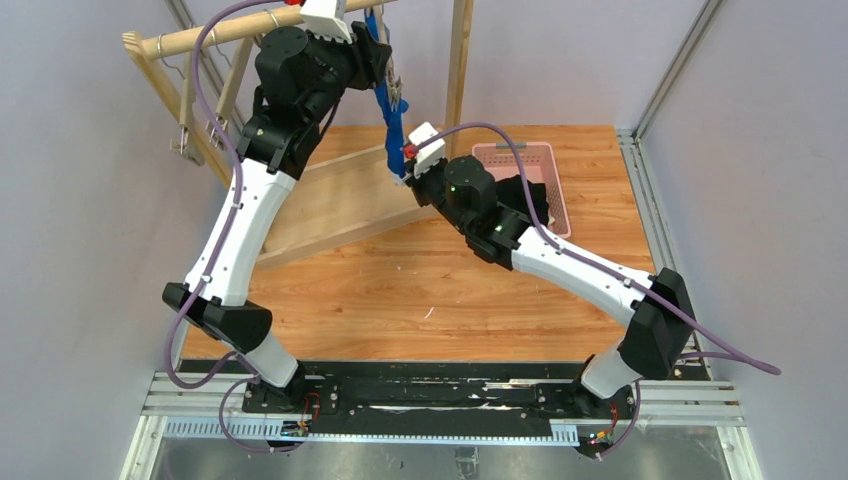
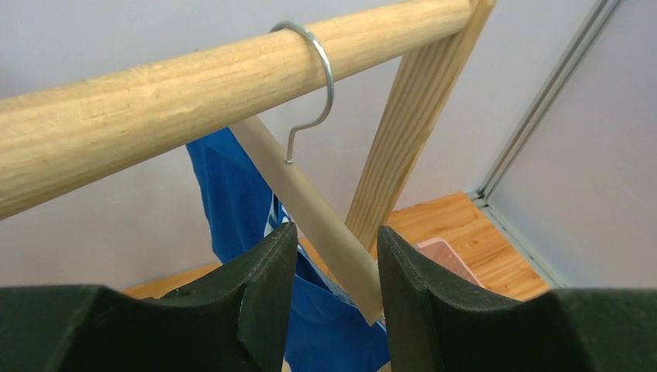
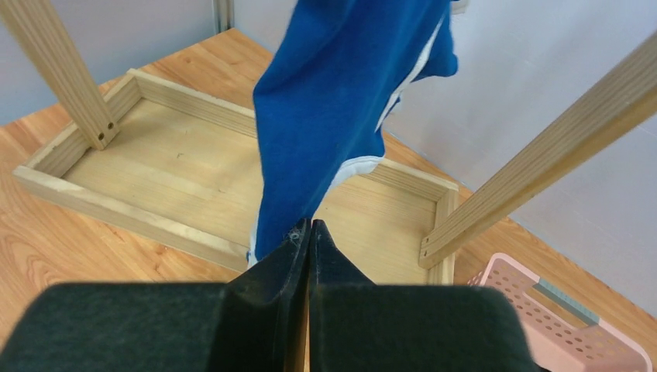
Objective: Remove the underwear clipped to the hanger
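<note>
I should grab the hanger's bar at its near end with my left gripper and leave the hook free, so that I can then lift the hanger (image 2: 310,205) off the rail and leave the clipped underwear removable.
The bright blue underwear (image 1: 391,125) hangs from a pale wooden hanger (image 2: 310,205), whose metal hook (image 2: 319,62) sits over the rack's top rod (image 2: 155,108). My left gripper (image 2: 333,232) is open, its fingers on either side of the hanger's bar, up by the rod (image 1: 383,55). My right gripper (image 3: 310,226) is shut on the lower edge of the blue underwear (image 3: 333,116), low in front of the rack (image 1: 405,172). A black garment (image 1: 528,195) lies in the pink basket (image 1: 515,155), partly behind my right arm. The grey one is out of view.
The wooden rack has slanted legs (image 1: 458,60) and a tray-like base frame (image 3: 186,163) on the wooden table (image 1: 420,290). The basket also shows in the right wrist view (image 3: 558,325). Grey walls with metal rails (image 1: 640,170) enclose the table.
</note>
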